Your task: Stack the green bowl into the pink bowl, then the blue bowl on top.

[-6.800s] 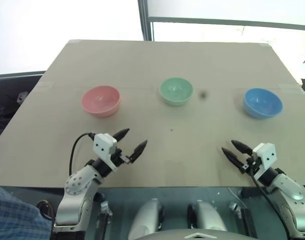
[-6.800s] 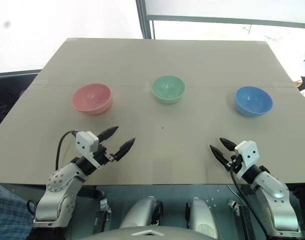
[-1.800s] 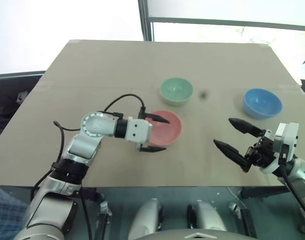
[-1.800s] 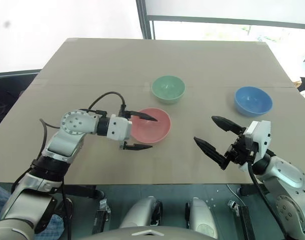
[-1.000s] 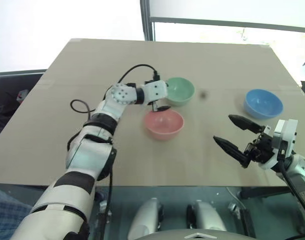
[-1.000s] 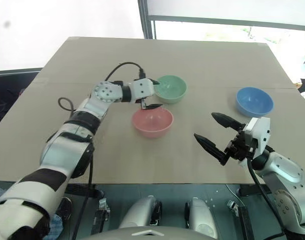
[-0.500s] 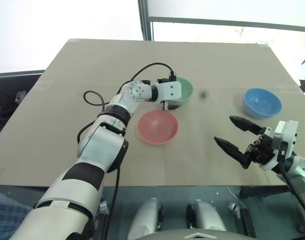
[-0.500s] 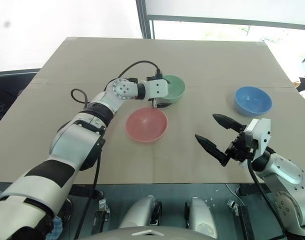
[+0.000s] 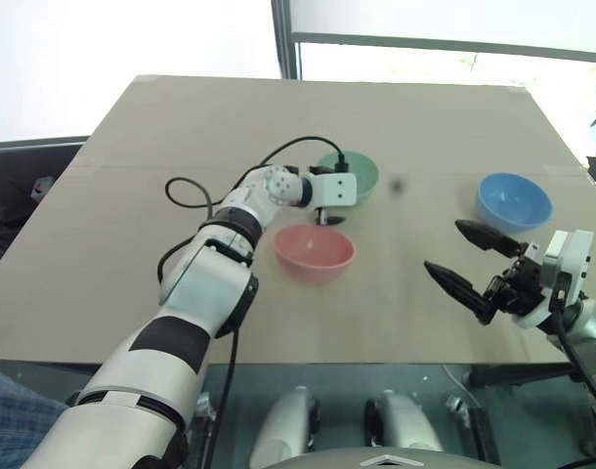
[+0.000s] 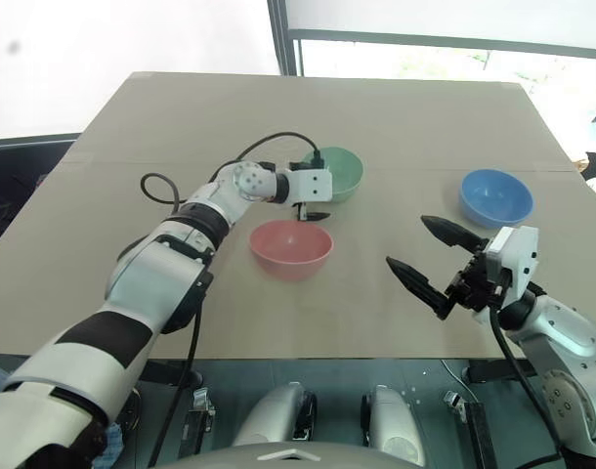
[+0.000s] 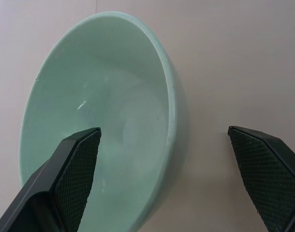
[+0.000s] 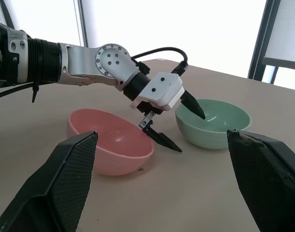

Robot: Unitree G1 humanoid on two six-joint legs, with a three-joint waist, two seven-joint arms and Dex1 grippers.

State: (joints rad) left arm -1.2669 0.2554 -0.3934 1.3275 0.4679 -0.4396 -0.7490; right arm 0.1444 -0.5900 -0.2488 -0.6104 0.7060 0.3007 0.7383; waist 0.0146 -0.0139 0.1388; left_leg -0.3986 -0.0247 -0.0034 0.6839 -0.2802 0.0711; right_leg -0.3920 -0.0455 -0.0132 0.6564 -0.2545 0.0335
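Note:
My fingers are narrower than the green bowl's opening (image 11: pixel 101 111), so my left gripper next needs to pinch the green bowl by its thin near rim (image 11: pixel 169 133).
The green bowl (image 9: pixel 361 174) stands at the middle of the far half of the table. My left gripper (image 11: pixel 163 133) is open across its near rim, one finger inside the bowl and the other outside over the table. The pink bowl (image 9: pixel 314 251) rocks just in front of it, free of either gripper. The blue bowl (image 9: pixel 514 201) sits alone at the right. My right gripper (image 9: pixel 445 246) hovers open and empty over the near right part of the table, short of the blue bowl.
The tan table (image 9: pixel 181 127) carries just the three bowls. Its front edge (image 9: pixel 308 363) runs close below both arms. A dark window post (image 9: pixel 284 39) rises behind the far edge.
My left gripper has moved right and down from beside the green bowl's left rim until it straddles the near rim. The pink bowl, tipped half a second ago, is still rocking and now tips towards the green bowl. The right arm has shifted only slightly, to the right and toward the far side.

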